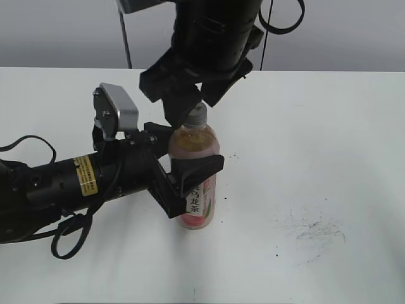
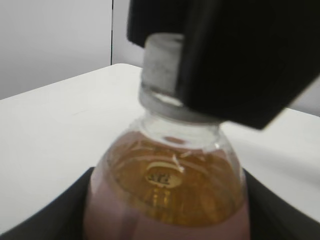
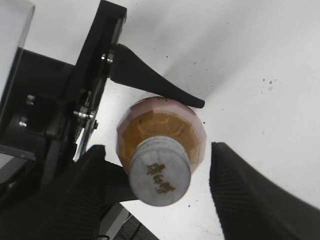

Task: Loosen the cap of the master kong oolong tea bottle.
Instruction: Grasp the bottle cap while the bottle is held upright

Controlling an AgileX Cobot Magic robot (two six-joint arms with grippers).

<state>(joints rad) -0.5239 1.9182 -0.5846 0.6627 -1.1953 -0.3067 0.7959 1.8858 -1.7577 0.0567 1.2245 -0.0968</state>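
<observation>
My right gripper will next grab the grey-white cap's ribbed side, to loosen it from the master kong oolong tea bottle.
The master kong oolong tea bottle [image 1: 197,149] stands upright on the white table [image 1: 316,158], amber tea showing above its pink label. My left gripper [image 1: 185,153] is shut on the bottle's body from the left; the left wrist view shows its dark fingers [image 2: 167,222] on both sides of the bottle [image 2: 167,185]. The white-grey ribbed cap [image 1: 197,114] sits on the neck. My right gripper [image 1: 199,101] hangs over it, open, one finger on each side of the cap [image 3: 160,170]. In the right wrist view [image 3: 165,195] the left finger and the right finger both stand apart from the cap, with about equal gaps.
The left arm [image 1: 69,180] lies low across the table's left side with a loose black cable. Dark scuff marks [image 1: 316,231] spot the table at right. A grey wall runs behind the table's far edge.
</observation>
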